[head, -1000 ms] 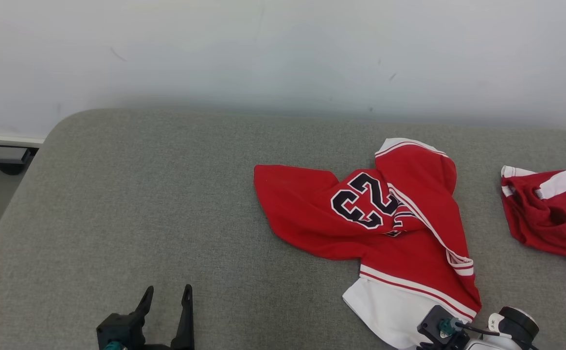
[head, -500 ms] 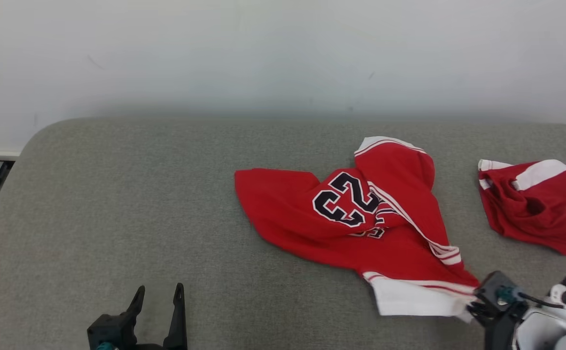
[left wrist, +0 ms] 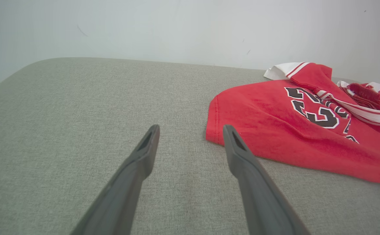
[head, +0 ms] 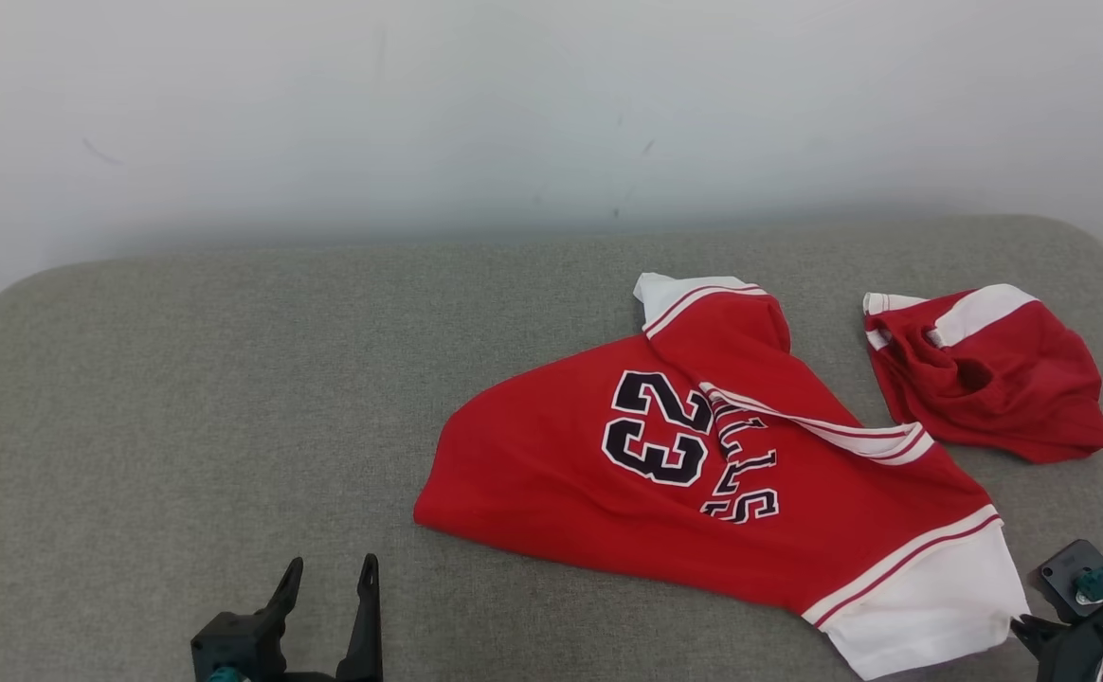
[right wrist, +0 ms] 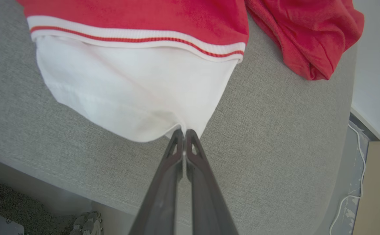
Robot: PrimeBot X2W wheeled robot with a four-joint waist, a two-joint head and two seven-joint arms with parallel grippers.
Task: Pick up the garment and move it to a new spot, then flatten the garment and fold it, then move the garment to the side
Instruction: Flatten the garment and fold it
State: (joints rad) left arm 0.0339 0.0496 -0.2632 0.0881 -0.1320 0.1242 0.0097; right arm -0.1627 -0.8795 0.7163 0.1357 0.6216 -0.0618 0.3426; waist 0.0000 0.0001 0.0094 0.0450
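My left gripper is to pinch the jersey next by its free red hem corner (head: pixel 424 511), because the jersey's broad body (head: pixel 565 477) lies folded over and slack on the pad.
The garment (head: pixel 561 474) is a red jersey with a dark "23" and a white band at one end, lying spread on the grey padded surface (head: pixel 182 379). My right gripper (right wrist: pixel 183 132) is shut on the edge of the white band (right wrist: pixel 128 81), at the surface's near right corner (head: pixel 1021 623). One red flap with white trim lies folded over the jersey's upper part. My left gripper (head: pixel 331 568) stands open at the lower left, its fingers apart with nothing between them (left wrist: pixel 190 129). The jersey's red corner (left wrist: pixel 216 130) lies just right of them, not touching.
A second red and white garment (head: pixel 987 379) lies bunched at the back right, close to the jersey. The surface's rounded right edge (right wrist: pixel 343 156) drops to a floor with a white cable (right wrist: pixel 356 163). A pale wall (head: pixel 514 114) runs behind.
The head camera has turned, shifting the whole picture. The right gripper has drawn the white band toward the right and near edge, and the jersey has spread flatter, showing more of its lettering.
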